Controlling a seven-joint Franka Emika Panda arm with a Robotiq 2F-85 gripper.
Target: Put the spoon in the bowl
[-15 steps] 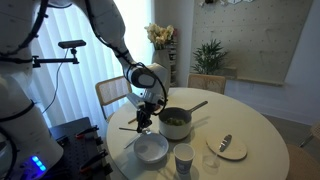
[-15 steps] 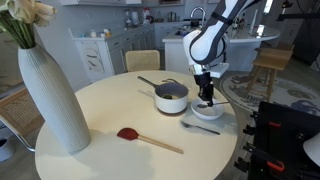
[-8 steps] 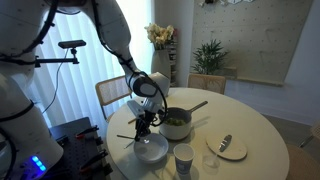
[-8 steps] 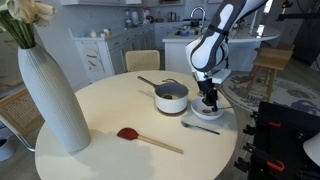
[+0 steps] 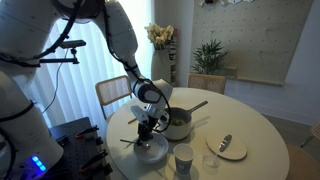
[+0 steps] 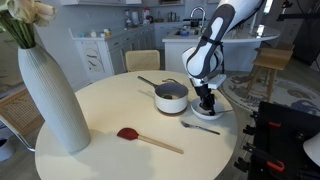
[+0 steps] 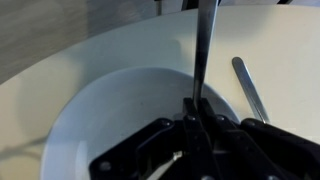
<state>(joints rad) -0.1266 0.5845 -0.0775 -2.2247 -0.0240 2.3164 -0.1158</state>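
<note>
I should release: the spoon's held end is low inside the white bowl, its handle crosses the bowl's rim, and it would land.
The white bowl (image 5: 152,152) sits near the table's edge beside the white pot; it also shows in an exterior view (image 6: 209,112) and fills the wrist view (image 7: 90,125). My gripper (image 5: 147,131) (image 6: 206,101) (image 7: 196,118) is low over the bowl, its fingers just inside the rim. It is shut on the slim silver spoon, whose handle (image 7: 204,50) runs straight away from the jaws. In an exterior view the spoon (image 5: 128,141) sticks out sideways past the bowl's rim. The spoon's head shows in the bowl, right by the fingers.
A white pot (image 5: 177,122) (image 6: 171,97) with a long handle stands right next to the bowl. A second silver utensil (image 6: 200,127) (image 7: 250,88) lies on the table beside the bowl. A cup (image 5: 184,160), a plate (image 5: 226,148), a red-headed spatula (image 6: 148,139) and a tall vase (image 6: 50,95) are also there.
My gripper has come down with the spoon, from above the bowl to just inside its rim. Nothing else on the table has moved.
</note>
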